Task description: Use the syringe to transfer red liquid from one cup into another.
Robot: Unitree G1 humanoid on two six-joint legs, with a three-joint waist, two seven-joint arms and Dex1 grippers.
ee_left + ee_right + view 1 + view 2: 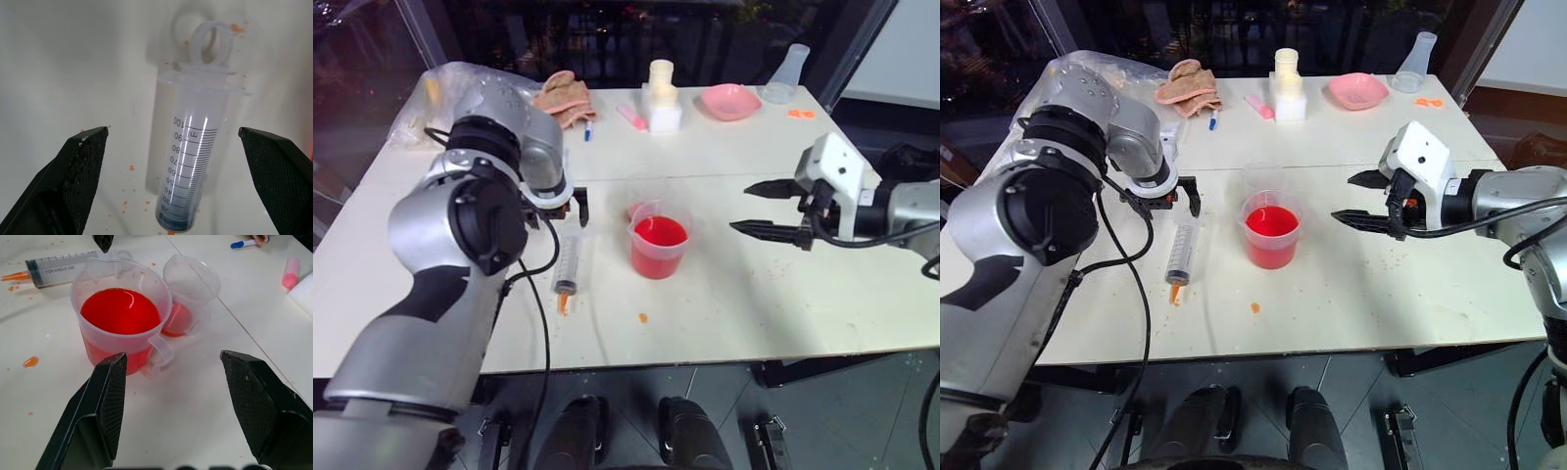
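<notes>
My left gripper grabs the syringe by the middle of its body (568, 257) next, since the syringe stretches long from its ring to its orange tip (564, 302).
The syringe (568, 264) lies flat on the white table (754, 304), empty, with its orange tip toward the front edge. My left gripper (176, 181) hangs open just above its plunger end, one finger on each side of the barrel and neither touching it. The cup with handle and spout (658, 245) stands mid-table, well filled with red liquid (120, 311). Right behind it, touching or nearly so, is the smaller plain cup (190, 289) with a little red at its bottom. My right gripper (740, 208) is open, tilted down, to the right of both cups and pointing toward them.
Along the far edge stand a pink bowl (729, 101), a clear flask (786, 73), a white block with a pale bottle (663, 98), a pink cloth (566, 96), a blue marker (588, 129) and a plastic bag (450, 93). Orange drops (643, 317) spot the table.
</notes>
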